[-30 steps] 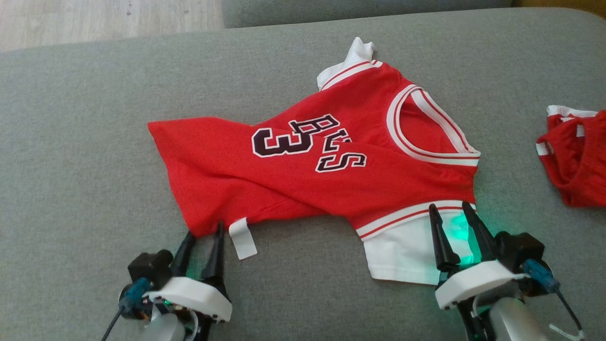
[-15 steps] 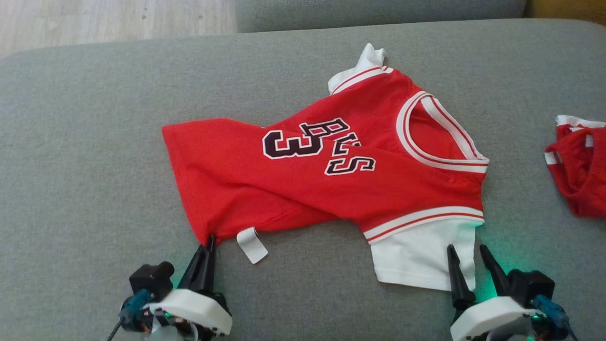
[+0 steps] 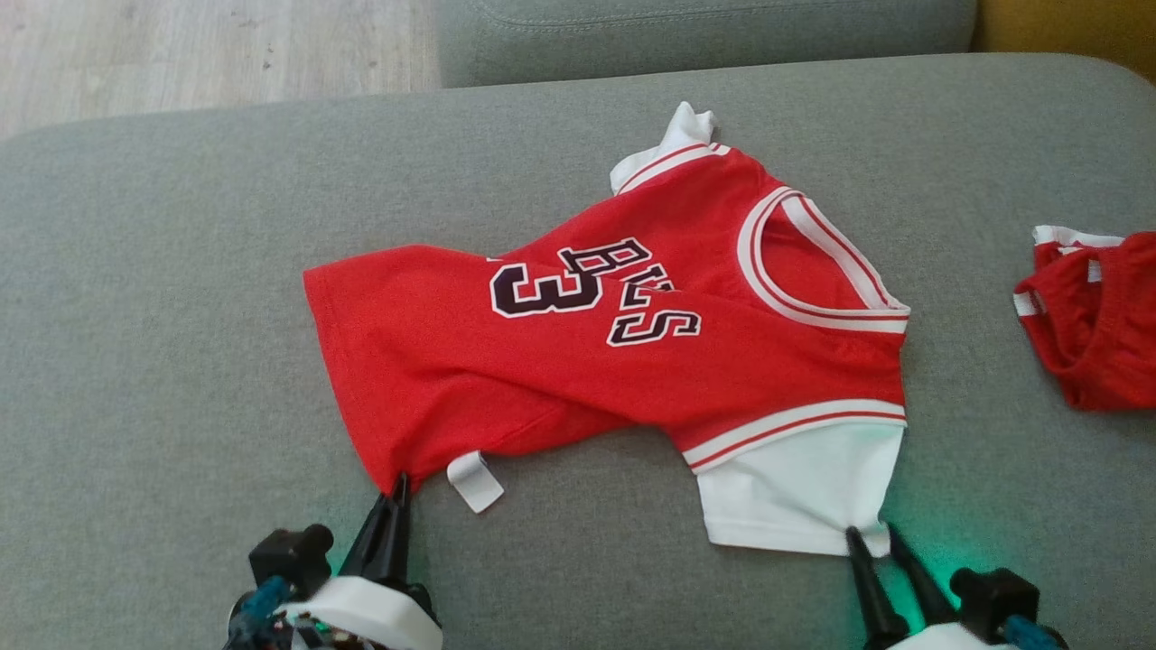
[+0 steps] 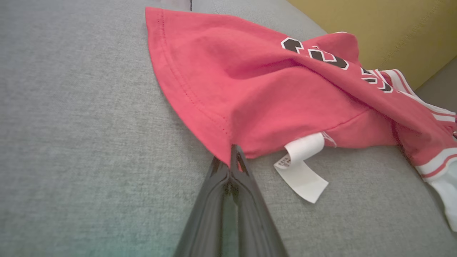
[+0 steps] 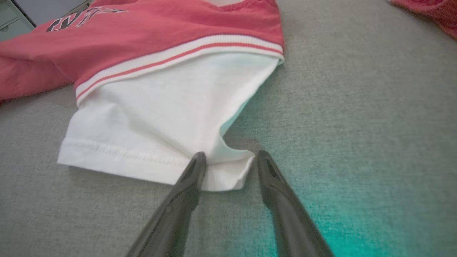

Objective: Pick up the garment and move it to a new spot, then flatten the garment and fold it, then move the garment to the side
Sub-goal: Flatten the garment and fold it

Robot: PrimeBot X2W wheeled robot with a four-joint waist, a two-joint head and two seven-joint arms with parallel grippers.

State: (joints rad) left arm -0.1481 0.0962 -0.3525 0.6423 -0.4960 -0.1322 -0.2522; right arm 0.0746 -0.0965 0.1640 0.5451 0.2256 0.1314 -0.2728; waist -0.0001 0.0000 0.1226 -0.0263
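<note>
The robot's right gripper should next grab the white sleeve point(image 3: 797, 482) by its hem corner point(image 3: 875, 538), because only that corner stands up from the sleeve, which lies flat on the cushion.
The garment point(image 3: 632, 361) is a red jersey with a black number and white sleeves, lying crumpled on the grey sofa cushion point(image 3: 181, 316). My left gripper point(image 3: 397, 483) is shut on the near-left hem corner of the garment point(image 4: 267, 89); in the left wrist view its tips point(image 4: 230, 157) pinch the red cloth beside a white label point(image 4: 301, 171). My right gripper point(image 3: 870, 534) stands at the near corner of the white sleeve point(image 3: 795, 487). In the right wrist view its fingers point(image 5: 230, 157) are apart, with the sleeve corner point(image 5: 160, 117) between them.
A second red garment point(image 3: 1097, 325) lies bunched at the cushion's right side. The sofa's back cushion point(image 3: 704, 36) runs along the far edge, with wooden floor point(image 3: 208, 54) at the far left and a yellow surface point(image 3: 1066, 23) at the far right.
My left gripper closed on the hem corner. My right gripper drew back from over the sleeve to its near corner and its fingers narrowed. The camera shifted a little.
</note>
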